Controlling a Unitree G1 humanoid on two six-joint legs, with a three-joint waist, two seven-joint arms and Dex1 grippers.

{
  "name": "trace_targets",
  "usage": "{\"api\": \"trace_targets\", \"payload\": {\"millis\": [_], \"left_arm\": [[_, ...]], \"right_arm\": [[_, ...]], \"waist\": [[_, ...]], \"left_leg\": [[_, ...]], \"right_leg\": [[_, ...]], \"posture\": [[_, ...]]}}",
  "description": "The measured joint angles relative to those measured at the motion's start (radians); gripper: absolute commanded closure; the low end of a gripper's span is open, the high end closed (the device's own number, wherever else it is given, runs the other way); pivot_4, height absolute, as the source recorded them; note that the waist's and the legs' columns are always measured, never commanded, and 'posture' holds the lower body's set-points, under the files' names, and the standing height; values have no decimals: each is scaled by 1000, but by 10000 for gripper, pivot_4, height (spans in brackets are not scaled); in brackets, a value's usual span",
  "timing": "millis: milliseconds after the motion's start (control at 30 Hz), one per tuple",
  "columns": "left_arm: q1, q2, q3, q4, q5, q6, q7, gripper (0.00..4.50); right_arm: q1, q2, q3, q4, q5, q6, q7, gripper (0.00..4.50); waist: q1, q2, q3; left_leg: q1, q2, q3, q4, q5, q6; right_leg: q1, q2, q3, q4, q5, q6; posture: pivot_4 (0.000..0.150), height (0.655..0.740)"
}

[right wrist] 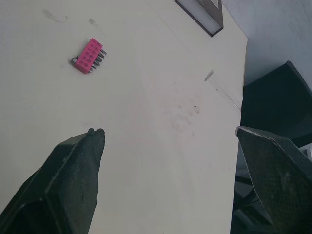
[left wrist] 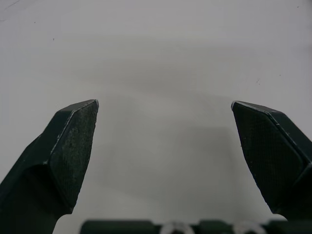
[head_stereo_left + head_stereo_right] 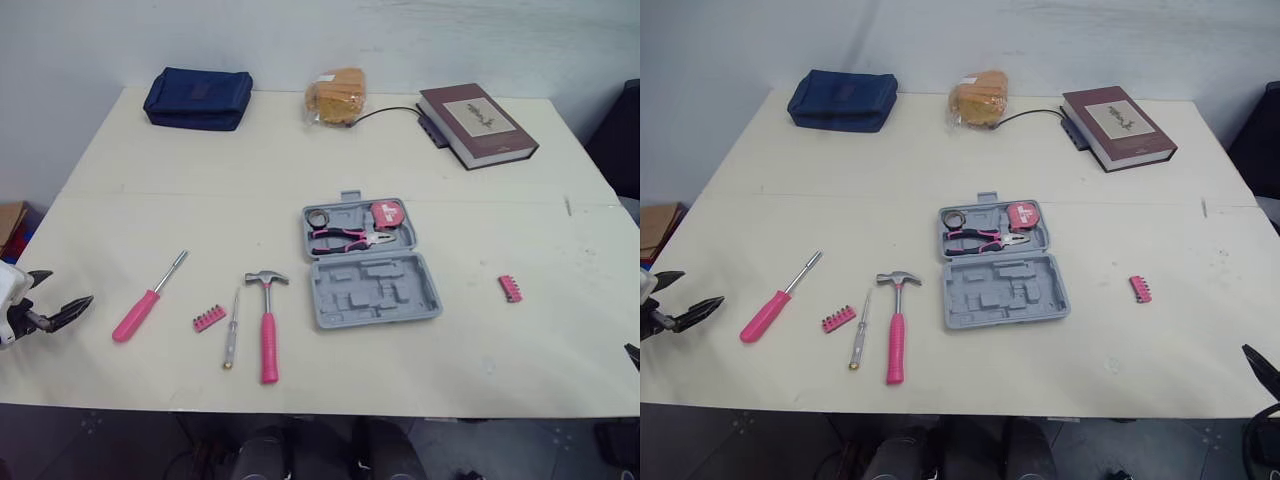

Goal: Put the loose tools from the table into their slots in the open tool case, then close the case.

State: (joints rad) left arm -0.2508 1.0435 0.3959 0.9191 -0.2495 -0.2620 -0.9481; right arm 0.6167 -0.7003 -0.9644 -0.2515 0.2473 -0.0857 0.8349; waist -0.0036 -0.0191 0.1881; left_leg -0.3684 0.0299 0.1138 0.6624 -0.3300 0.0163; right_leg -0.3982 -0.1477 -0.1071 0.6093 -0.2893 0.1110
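I will reach for the slim screwdriver with my left gripper and grab it by its clear handle (image 3: 231,346), so the slim screwdriver's narrow metal tip (image 3: 238,294) stays free.
The grey tool case (image 3: 372,290) lies open at the table's middle. Pink-handled pliers (image 3: 345,238) and a pink tape measure (image 3: 388,213) sit in its far half; the near half's slots are bare. To its left lie a pink hammer (image 3: 268,325), a slim screwdriver (image 3: 232,335), a pink bit holder (image 3: 209,319) and a pink-handled screwdriver (image 3: 140,308). A second pink bit holder (image 3: 510,288) lies right of the case. My left gripper (image 3: 62,290) is open at the table's left edge, holding nothing. My right gripper (image 1: 168,130) is open at the front right corner, short of that bit holder (image 1: 88,56).
Along the far edge sit a navy pouch (image 3: 198,97), a bagged orange item (image 3: 336,96) and a dark red book (image 3: 478,124) with a black cable (image 3: 385,112) beside it. A dark object (image 3: 618,140) stands off the table's right side.
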Motion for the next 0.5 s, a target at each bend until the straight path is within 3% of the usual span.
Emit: {"api": "trace_targets", "payload": {"millis": [67, 233, 333, 400, 500], "left_arm": [[0, -1, 0, -8, -4, 12, -4, 794], [-93, -122, -60, -384, -117, 238, -71, 794], [-94, -143, -92, -525, -144, 324, -85, 8876], [-77, -174, -128, -626, -166, 390, -104, 17324], [-60, -246, -233, -779, -182, 471, -129, 31511]], "right_arm": [[-10, -1, 3, -2, 6, 8, 0, 0], [-218, -110, 225, -162, 166, 235, 6, 0], [-290, -157, 317, -206, 172, 296, 5, 0], [-331, -176, 398, -206, 161, 332, 7, 7949], [-424, -190, 522, -204, 146, 370, 7, 23446]], "waist": [[0, 0, 0], [0, 0, 0], [1, 0, 0], [2, 0, 0], [2, 0, 0]], "left_leg": [[0, 0, 0, 0, 0, 0], [-1, 0, 0, 3, 2, 1], [-1, 2, 0, 1, 7, -2], [-2, 2, 3, 1, 7, -1], [-3, 2, 6, 4, 5, 2]], "right_leg": [[0, 0, 0, 0, 0, 0], [0, -1, 2, 2, 3, -1], [0, 4, 0, 3, 3, -2], [-1, 10, -1, 2, 3, -2], [-1, 10, -1, 1, 4, 0]], "posture": [[1500, 7400], [1500, 7400], [1500, 7400], [1500, 7400], [1500, 7400]]}}
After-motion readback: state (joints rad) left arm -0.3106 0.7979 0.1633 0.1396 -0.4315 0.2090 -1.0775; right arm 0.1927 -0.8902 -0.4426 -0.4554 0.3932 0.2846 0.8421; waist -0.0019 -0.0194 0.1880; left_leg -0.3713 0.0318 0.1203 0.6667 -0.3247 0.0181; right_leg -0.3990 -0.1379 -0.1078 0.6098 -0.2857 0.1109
